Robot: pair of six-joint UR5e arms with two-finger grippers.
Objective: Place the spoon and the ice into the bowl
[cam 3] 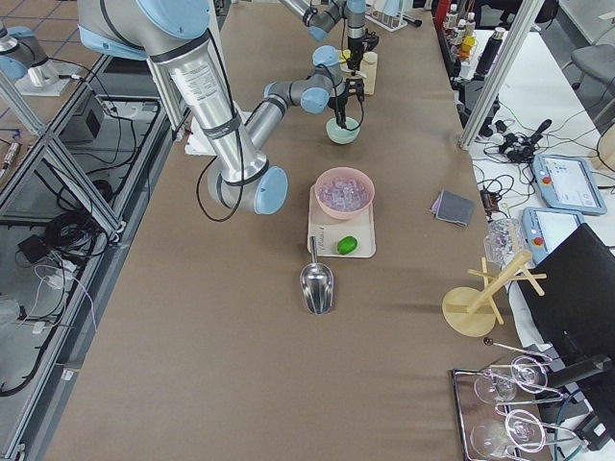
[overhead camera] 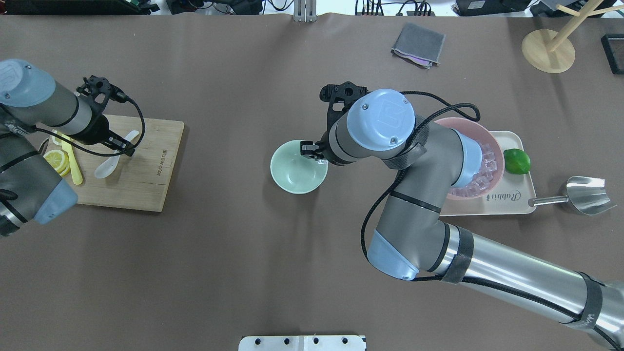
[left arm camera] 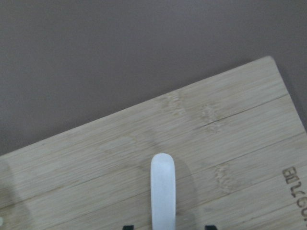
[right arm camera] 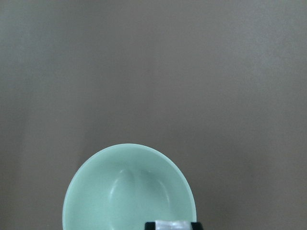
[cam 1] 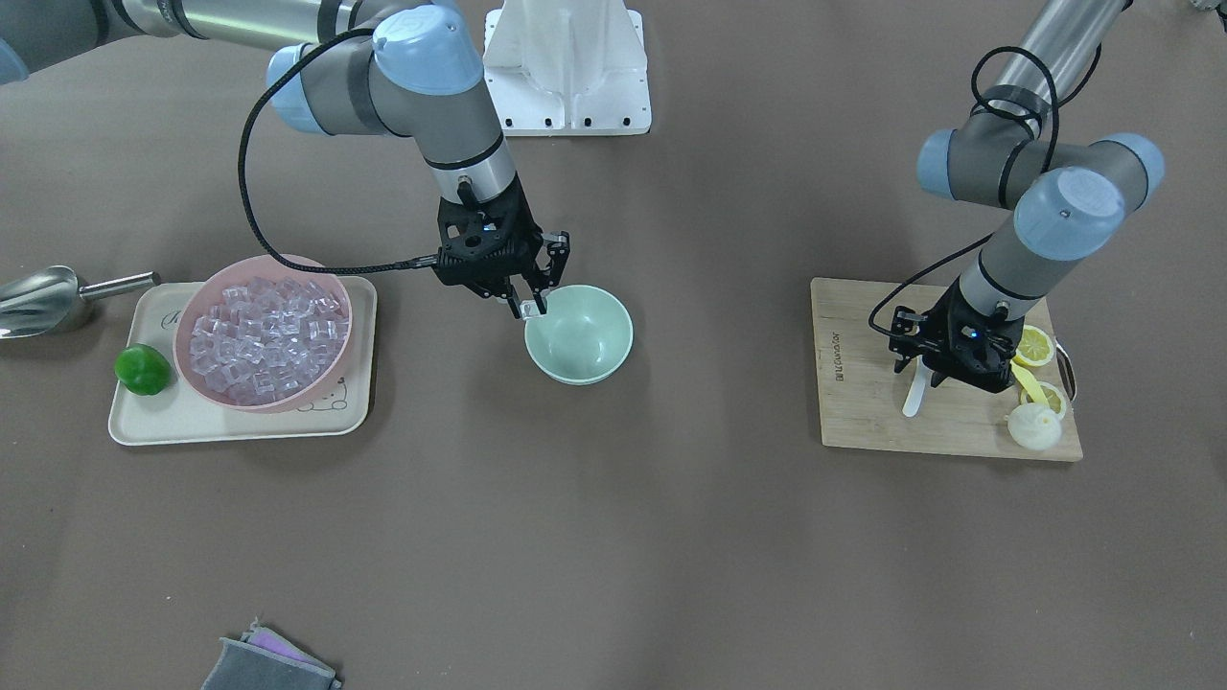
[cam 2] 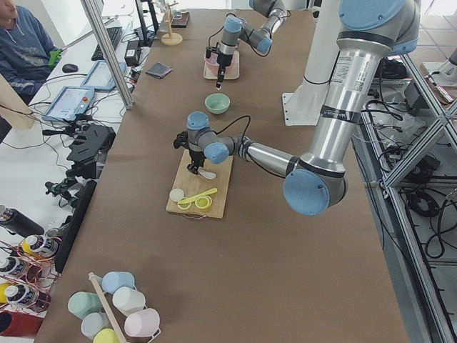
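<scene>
Next, my left gripper takes hold of the white spoon by its handle (cam 1: 916, 393) to put it into the mint-green bowl (cam 1: 587, 347).
My right gripper (cam 1: 529, 305) is shut on a clear ice cube (cam 1: 530, 309) and holds it over the near rim of the mint-green bowl (cam 1: 587, 347). In the right wrist view the cube (right arm camera: 173, 224) sits between the fingertips above the bowl (right arm camera: 120, 191), which is empty. The white spoon (cam 1: 914, 393) lies on the wooden cutting board (cam 1: 863, 417). My left gripper (cam 1: 925, 369) is low over it and open. In the left wrist view the spoon handle (left arm camera: 163, 191) lies between the two fingertips without touching them.
A pink bowl (cam 1: 288, 401) full of ice cubes stands on a cream tray (cam 1: 144, 422) beside a lime (cam 1: 143, 370). A steel scoop (cam 1: 38, 299) lies beside the tray. Lemon slices (cam 1: 1035, 345) and a yellow utensil (cam 1: 1028, 381) lie on the board. A grey cloth (cam 1: 268, 661) lies at the table edge.
</scene>
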